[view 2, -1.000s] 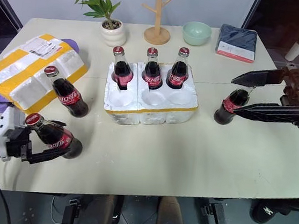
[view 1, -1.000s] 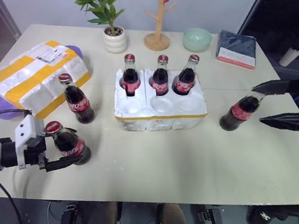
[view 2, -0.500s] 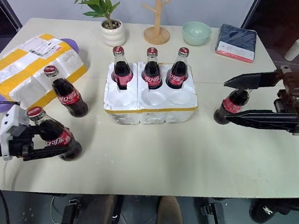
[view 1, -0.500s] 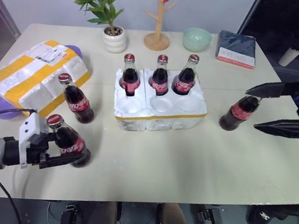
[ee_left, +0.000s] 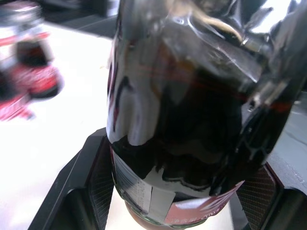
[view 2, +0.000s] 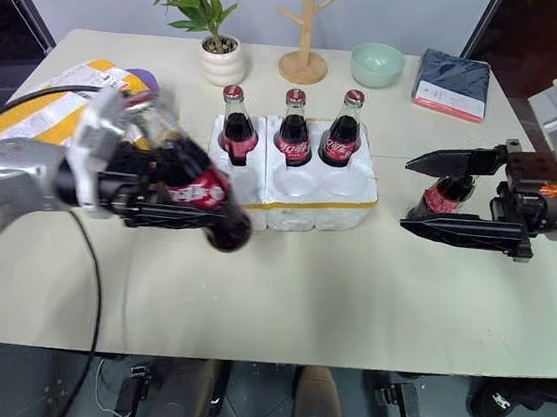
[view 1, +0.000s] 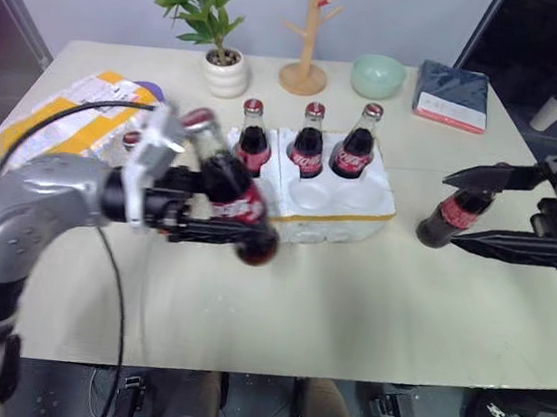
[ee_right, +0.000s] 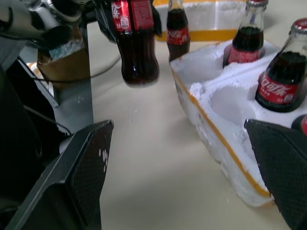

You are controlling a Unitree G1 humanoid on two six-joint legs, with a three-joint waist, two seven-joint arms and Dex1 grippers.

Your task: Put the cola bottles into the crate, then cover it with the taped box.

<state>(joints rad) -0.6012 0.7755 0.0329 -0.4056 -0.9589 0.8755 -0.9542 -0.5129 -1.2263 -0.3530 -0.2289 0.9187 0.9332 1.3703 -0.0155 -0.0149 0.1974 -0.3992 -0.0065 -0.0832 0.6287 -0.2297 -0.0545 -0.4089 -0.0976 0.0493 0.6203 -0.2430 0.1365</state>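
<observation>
My left gripper will move the bottle toward the front wells of the crate (view 1: 353, 217) before it lets go, because the cola bottle's base (view 1: 256, 248) hangs tilted, short of them.
My left gripper (view 1: 233, 213) is shut on a cola bottle (view 1: 223, 184), which hangs tilted above the table just left of the crate (view 1: 353, 217); the same bottle (ee_left: 182, 120) sits between the fingers in the left wrist view. Three cola bottles (view 2: 229, 127) (view 2: 293, 135) (view 2: 342, 140) stand in the crate's back wells, and the front wells are bare. At the right, my right gripper (view 1: 451, 209) is open, with a standing cola bottle (view 1: 460, 204) on the table below it. Another cola bottle (ee_right: 177, 28) stands by the taped box (view 1: 82, 121), which is partly behind my left arm.
Along the table's far edge are a potted plant (view 1: 220, 61), a wooden stand (view 1: 304, 71), a green bowl (view 1: 377, 76) and a dark book (view 1: 453, 93). A purple object (view 1: 149, 88) pokes out from under the taped box. A black cable (view 1: 68, 109) loops over my left arm.
My left gripper closed on the front-left bottle, then lifted it up and to the right, to beside the crate. The right gripper stayed open and empty. The camera shifted.
</observation>
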